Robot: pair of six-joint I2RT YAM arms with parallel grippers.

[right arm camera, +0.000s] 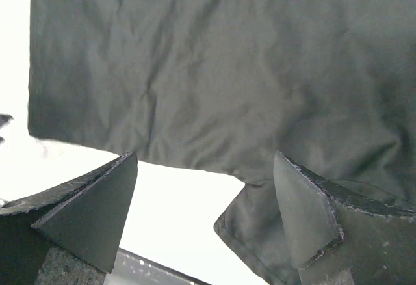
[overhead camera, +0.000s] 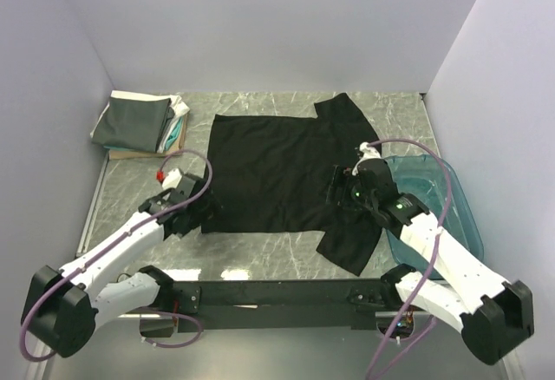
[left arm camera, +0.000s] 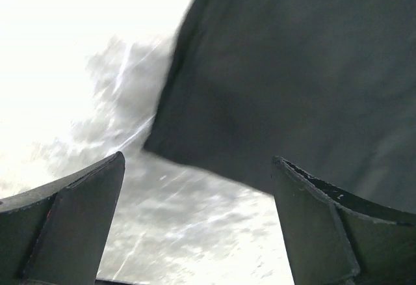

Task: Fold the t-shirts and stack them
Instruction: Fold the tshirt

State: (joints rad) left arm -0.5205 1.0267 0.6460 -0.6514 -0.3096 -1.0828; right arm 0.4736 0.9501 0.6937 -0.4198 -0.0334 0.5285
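Next, the left gripper grips the black t-shirt by its near corner opposite the sleeves to fold the t-shirt's near side over.
A plain black t-shirt (overhead camera: 273, 172) lies spread flat mid-table, one sleeve at the back right, the other at the front right. It fills only part of the right wrist view (right arm camera: 214, 70) and the left wrist view (left arm camera: 299, 77), with bare table beside it. My left gripper (overhead camera: 201, 215) is open and empty at the shirt's near left corner. My right gripper (overhead camera: 336, 191) is open and empty, low over the shirt's right side near the front sleeve (right arm camera: 260, 233). A pile of folded shirts (overhead camera: 139, 124), dark grey on top with white, teal and tan beneath, sits at the back left.
A translucent teal plastic tub (overhead camera: 442, 202) stands at the right edge, partly under my right arm. Grey walls close in the back and both sides. A black rail (overhead camera: 277, 293) runs along the near edge.
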